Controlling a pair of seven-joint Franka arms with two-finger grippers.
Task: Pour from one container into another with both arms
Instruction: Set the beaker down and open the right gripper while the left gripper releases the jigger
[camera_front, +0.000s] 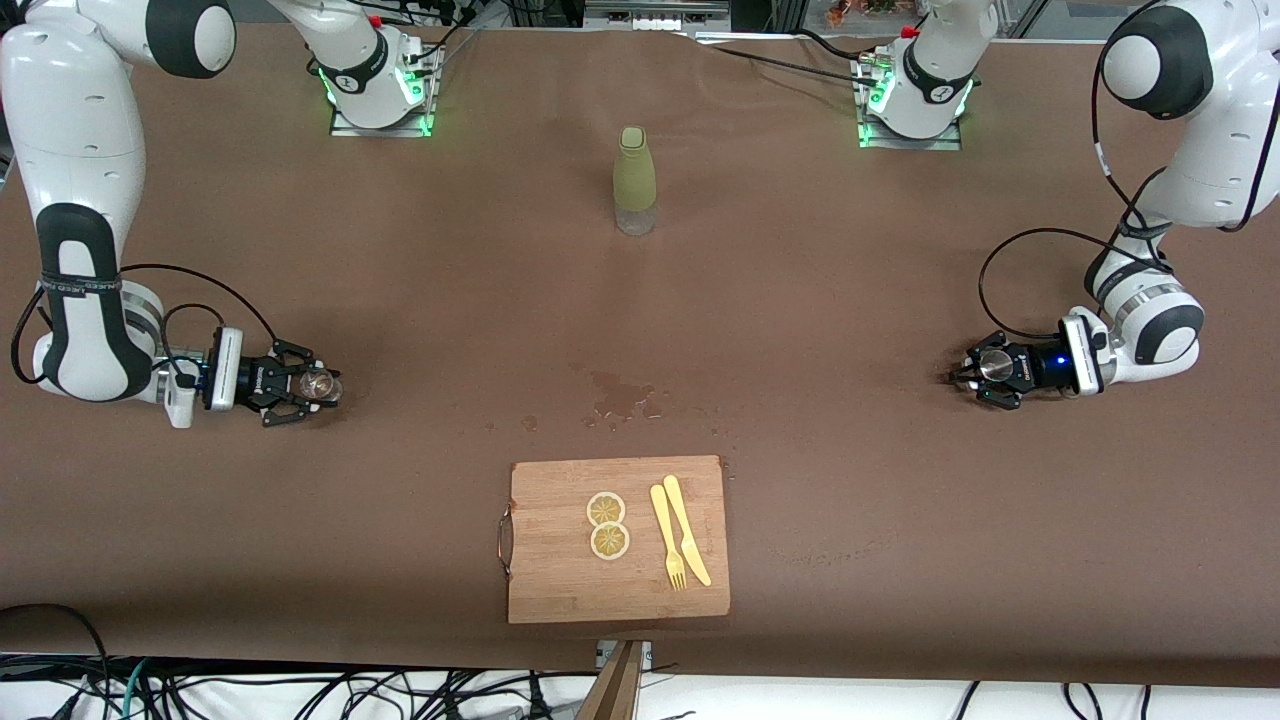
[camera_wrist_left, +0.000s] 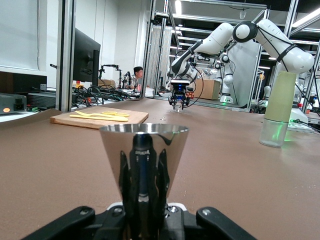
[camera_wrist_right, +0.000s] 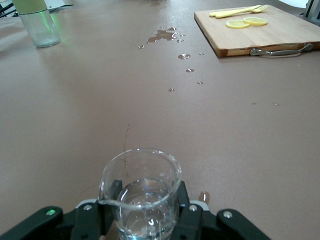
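My left gripper has the metal cup upright between its fingers, low on the tabletop. The cup would stand, so the gripper should open.
My left gripper (camera_front: 985, 368) is low over the table at the left arm's end, shut on a shiny metal cup (camera_front: 994, 364). In the left wrist view the flared cup (camera_wrist_left: 144, 145) stands upright in the left gripper (camera_wrist_left: 144, 202), mirroring its fingers. My right gripper (camera_front: 314, 386) is low at the right arm's end, shut on a clear glass beaker (camera_front: 321, 384). In the right wrist view the beaker (camera_wrist_right: 142, 192) holds some water, with the right gripper (camera_wrist_right: 145, 210) and a finger (camera_wrist_right: 184, 196) pressed on each side.
An olive bottle (camera_front: 635, 180) with a clear base stands mid-table toward the arms' bases. A wooden cutting board (camera_front: 560, 590) with two lemon slices (camera_front: 607, 525), a yellow knife and a fork (camera_front: 668, 535) lies near the front edge. A wet spill (camera_front: 620, 395) marks the cloth between them.
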